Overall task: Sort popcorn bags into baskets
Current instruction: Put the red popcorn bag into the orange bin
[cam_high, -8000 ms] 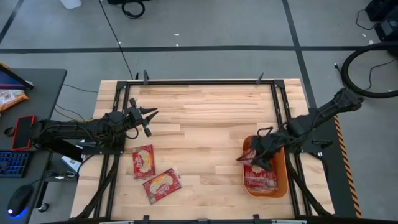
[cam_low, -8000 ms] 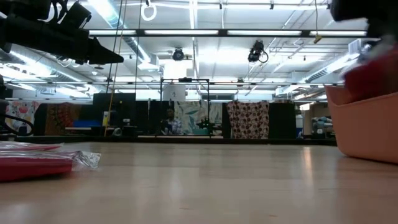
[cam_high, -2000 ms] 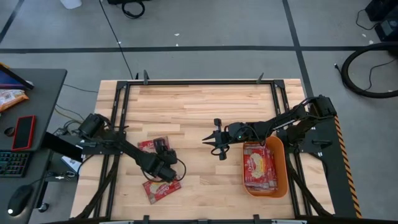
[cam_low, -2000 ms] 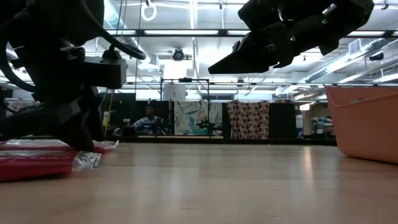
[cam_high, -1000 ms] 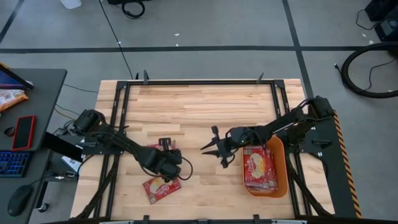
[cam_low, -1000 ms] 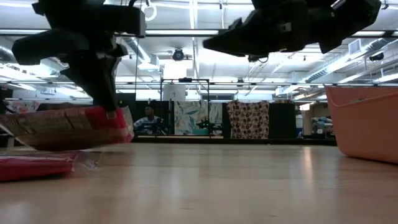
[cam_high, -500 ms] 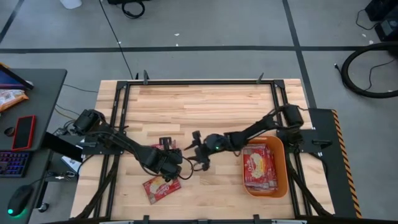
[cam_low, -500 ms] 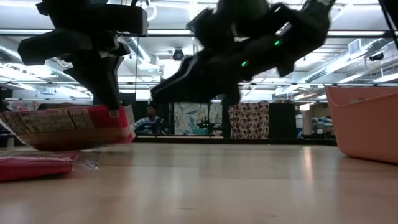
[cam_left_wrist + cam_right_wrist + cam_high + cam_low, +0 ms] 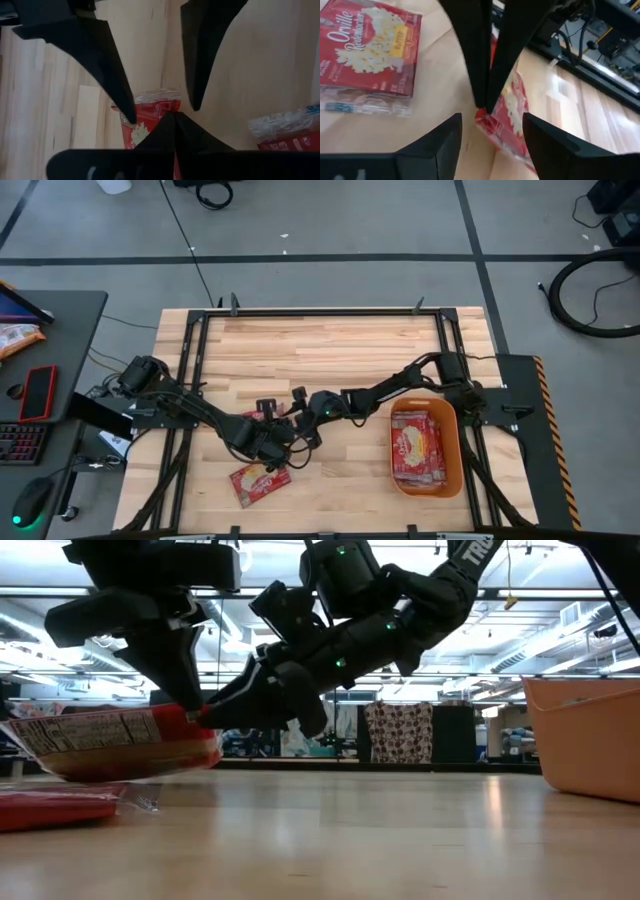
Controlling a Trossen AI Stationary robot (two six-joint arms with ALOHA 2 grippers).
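Observation:
The held popcorn bag will go into the orange basket, so my right gripper will next take the bag by its crimped end.
My left gripper is shut on a red popcorn bag that hangs above the table, left of centre. My right gripper has reached in from the table's right. It is open, one finger on each side of the held bag's end and of my left fingertips. I cannot tell whether it touches the bag. Another popcorn bag lies flat on the table near the front edge. The orange basket at the right holds more red bags. My left gripper pinches the bag's end near the crimped seam between its two shut fingers. The fingers slant down from above. The bag is lifted clear of the table and stretches out roughly level from the fingers, sagging a little.
The bag on the table lies just under the held one. The basket wall stands at the table's right. A desk with a phone and a keyboard is beyond the left edge. Bare wood fills the far half.
My right gripper has swung from beside the basket toward the table's left and sunk, ending with its fingers around the end of the held bag. My left gripper has moved up and lifted the bag it now holds.

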